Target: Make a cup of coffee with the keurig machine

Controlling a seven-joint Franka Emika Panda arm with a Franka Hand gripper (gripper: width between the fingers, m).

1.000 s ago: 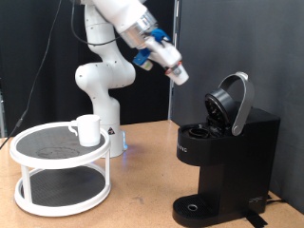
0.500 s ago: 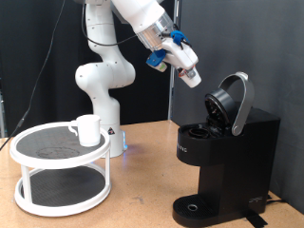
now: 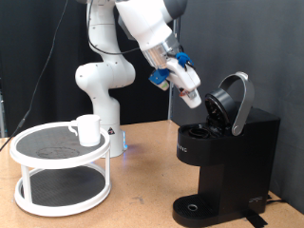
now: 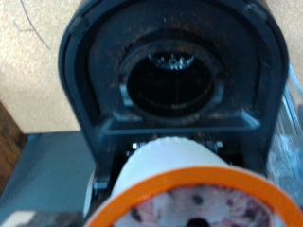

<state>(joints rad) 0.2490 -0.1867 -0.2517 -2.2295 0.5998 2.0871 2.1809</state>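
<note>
The white pod hangs above the open pod chamber in the exterior view. My gripper lowers the pod into the chamber next, before it opens.
The keurig machine (image 3: pixel 226 152) stands at the exterior view's right with its lid (image 3: pixel 234 101) raised and its pod chamber open. My gripper (image 3: pixel 194 99) hangs just above and left of that chamber, tilted down towards it. In the wrist view a small white pod with an orange-red rim (image 4: pixel 194 189) sits at the fingers, right in front of the machine's round dark chamber (image 4: pixel 170 83). The cup (image 3: pixel 87 129), a small white mug, stands on the top shelf of a round stand at the exterior view's left, far from the gripper.
The white two-tier round stand (image 3: pixel 59 176) takes up the exterior view's lower left. The robot's white base (image 3: pixel 103 90) stands behind it. The machine's round drip base (image 3: pixel 195 207) is bare. A black curtain hangs behind.
The gripper has moved right and down with the pod, from above the table's middle to just beside the machine's open lid. The cup and the machine have not moved.
</note>
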